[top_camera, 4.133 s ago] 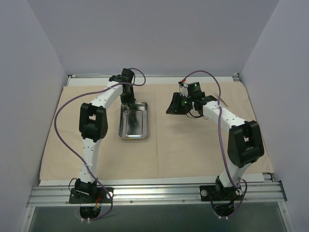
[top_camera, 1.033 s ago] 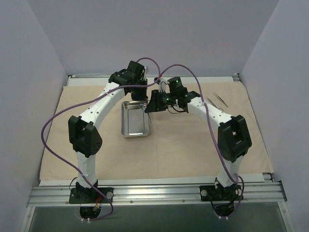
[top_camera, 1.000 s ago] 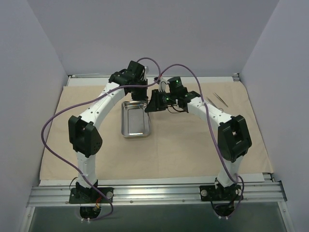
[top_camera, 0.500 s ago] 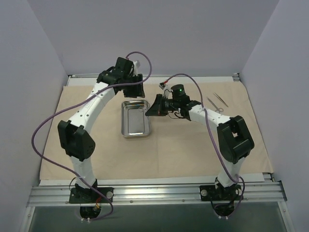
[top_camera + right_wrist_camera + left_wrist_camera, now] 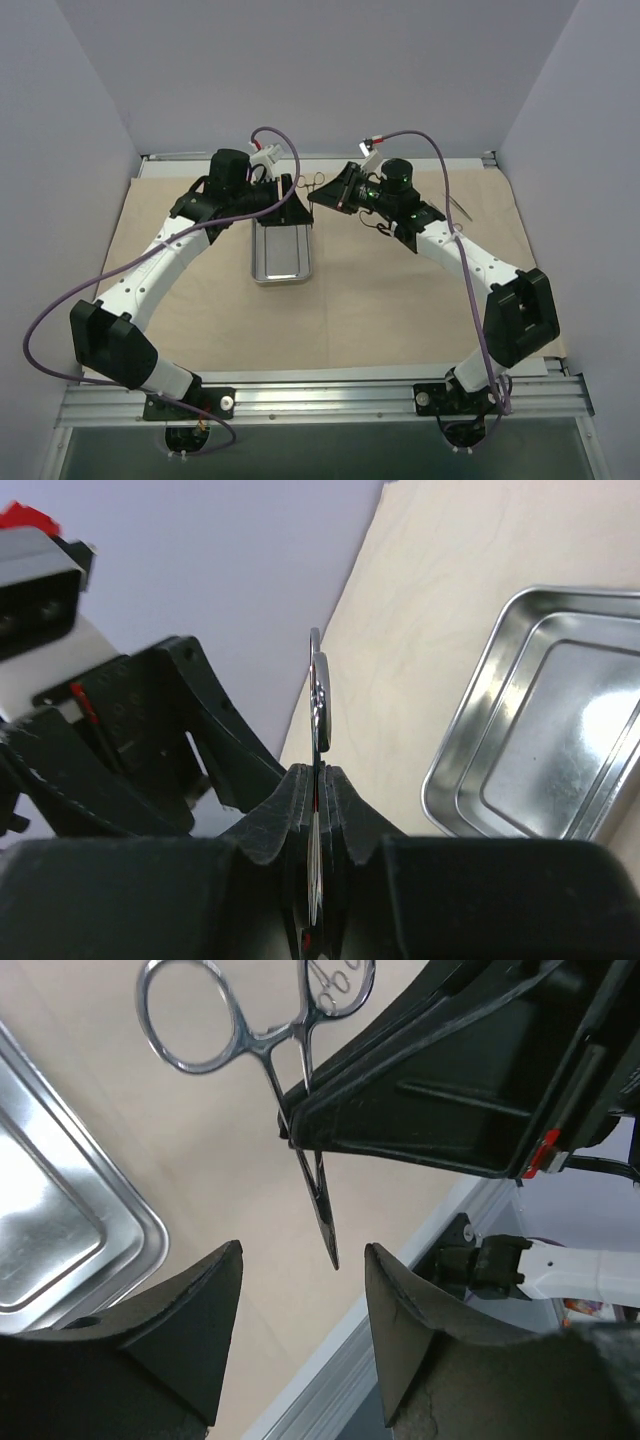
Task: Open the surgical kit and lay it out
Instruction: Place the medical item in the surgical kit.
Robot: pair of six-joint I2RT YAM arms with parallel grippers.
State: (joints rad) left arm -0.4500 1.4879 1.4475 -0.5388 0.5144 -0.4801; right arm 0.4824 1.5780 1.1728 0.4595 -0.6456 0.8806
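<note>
The left gripper should next take hold of the ring-handled scissor instrument (image 5: 300, 1110) by its hanging tip (image 5: 328, 1233), so the instrument's body and rings stay free for the right gripper to regrasp it and lay it out.
The beige cloth wrap (image 5: 380, 290) lies spread flat over the table. On it stands the shiny steel tray (image 5: 281, 255), showing nothing inside; its corner also shows in the left wrist view as tray (image 5: 60, 1230) and in the right wrist view as tray (image 5: 560, 750). My right gripper (image 5: 320, 191) (image 5: 318, 770) is shut on a ring-handled scissor instrument (image 5: 300, 1110) (image 5: 318, 695), held in the air behind the tray. My left gripper (image 5: 293, 205) (image 5: 303, 1247) is open just beside it, and the instrument's tip hangs in front of the gap, touching neither finger.
A thin metal instrument (image 5: 461, 207) lies on the cloth at the back right, partly behind my right arm. Purple cables loop above both arms. Grey walls close in the left, back and right sides. A metal rail (image 5: 320, 395) runs along the near edge.
My left gripper has opened and let go of the instrument. My right gripper has shut on it in the air. The left arm has swung higher.
</note>
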